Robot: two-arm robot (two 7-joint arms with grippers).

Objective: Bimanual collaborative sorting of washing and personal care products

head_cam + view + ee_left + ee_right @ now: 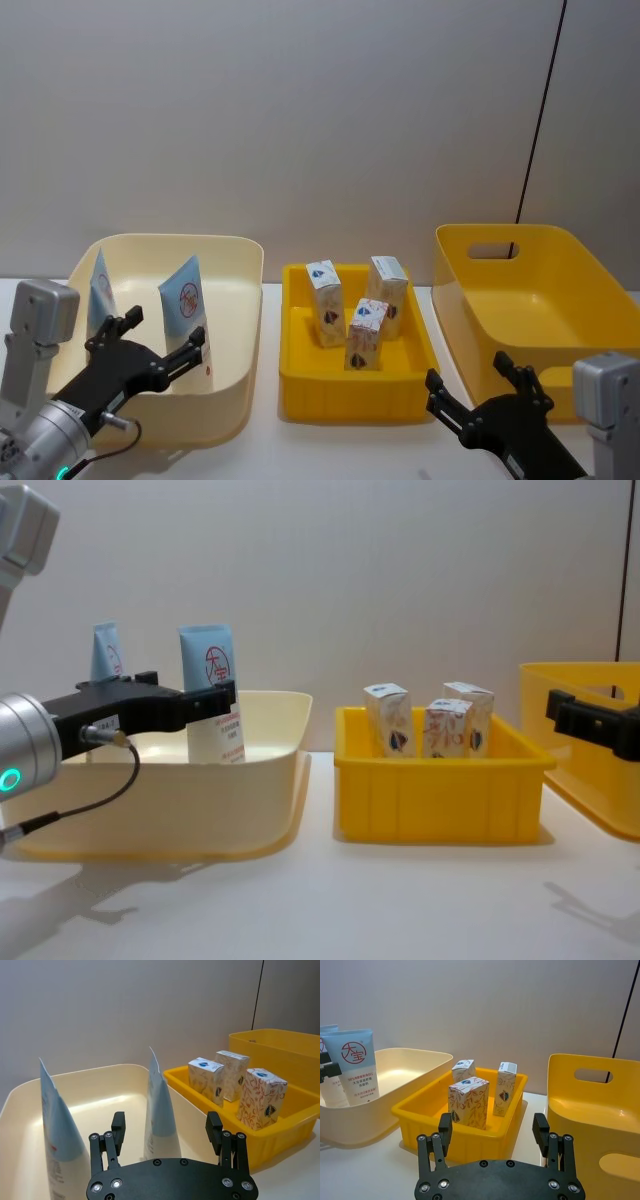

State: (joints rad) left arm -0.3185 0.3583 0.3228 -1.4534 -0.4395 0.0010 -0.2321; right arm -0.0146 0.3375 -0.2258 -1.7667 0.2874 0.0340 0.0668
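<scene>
My left gripper is to pick up the right pale blue squeeze tube next, by its middle above the bin's rim (pixel 188 328), as the bin's front side (pixel 195 412) covers the lower end of the tube.
Two pale blue squeeze tubes with a red round logo stand upright in the cream bin (pixel 240 300): one tube (pixel 185 300) (pixel 160 1105) (pixel 210 695) towards the middle, the other tube (pixel 100 290) (pixel 57 1135) (pixel 105 650) at the far left. My left gripper (pixel 163 330) (pixel 166 1125) (pixel 185 690) is open over that bin. The middle tube lines up with its gap, and neither finger touches it. Three small white cartons (pixel 325 290) (pixel 388 282) (pixel 365 335) stand in the small yellow tray (pixel 350 395). My right gripper (pixel 467 372) (pixel 492 1127) (pixel 560 705) hovers open and empty, near the tray's right front corner.
A large yellow bin (pixel 540 290) (pixel 590 1105) with a handle slot stands at the right with nothing in it. The three containers sit in a row on a white table (pixel 320 900), with bare tabletop in front of them. A grey wall is behind.
</scene>
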